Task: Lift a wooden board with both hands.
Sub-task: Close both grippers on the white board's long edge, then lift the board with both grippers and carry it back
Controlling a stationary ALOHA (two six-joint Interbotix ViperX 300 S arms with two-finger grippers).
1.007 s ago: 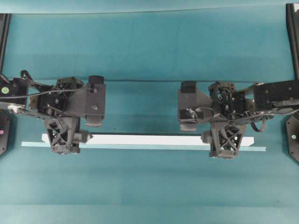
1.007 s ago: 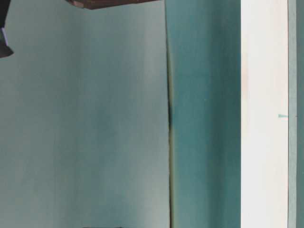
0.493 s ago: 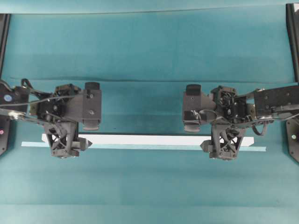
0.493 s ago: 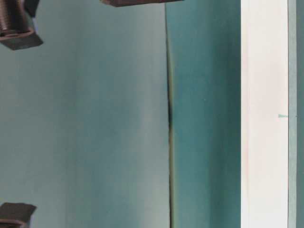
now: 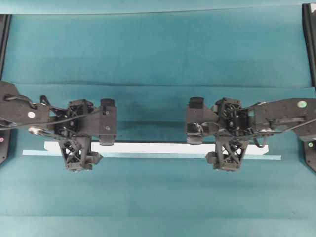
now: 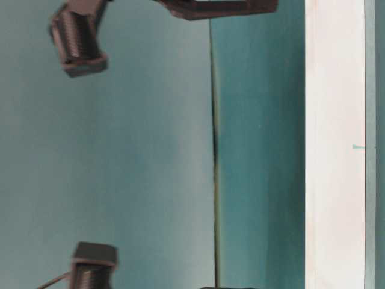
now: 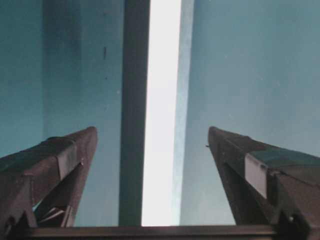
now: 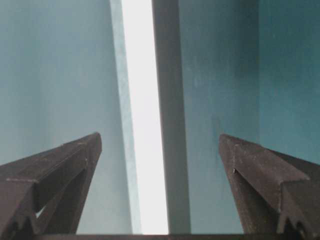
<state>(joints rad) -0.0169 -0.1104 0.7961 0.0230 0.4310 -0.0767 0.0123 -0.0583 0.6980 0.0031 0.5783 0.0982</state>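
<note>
My right gripper should lower first, since its fingers hang above the board's long sides. Open cloth lies between them and the board in the right wrist view, so closing now would miss.
The wooden board [image 5: 153, 147] is a long white plank lying flat on the teal cloth, left to right. My left gripper [image 5: 78, 147] hangs over its left end and my right gripper [image 5: 228, 147] over its right end. Both are open. In the left wrist view the board [image 7: 162, 110] runs between the fingers [image 7: 65, 155], apart from both, and the left gripper [image 7: 152, 131] holds nothing. In the right wrist view the board [image 8: 142, 110] likewise passes through the right gripper [image 8: 160, 136], untouched. The table-level view shows the board [image 6: 334, 144] as a white band.
A thin pale blue-green tape strip [image 5: 148, 155] lies along the board's near edge and reaches past both ends. A crease [image 5: 158, 85] crosses the cloth behind the arms. Black frame posts [image 5: 310, 39] stand at the far corners.
Both arms have come down over the board, and their jaws have spread wider. Gripper parts have come into the table-level view. The board has not moved.
</note>
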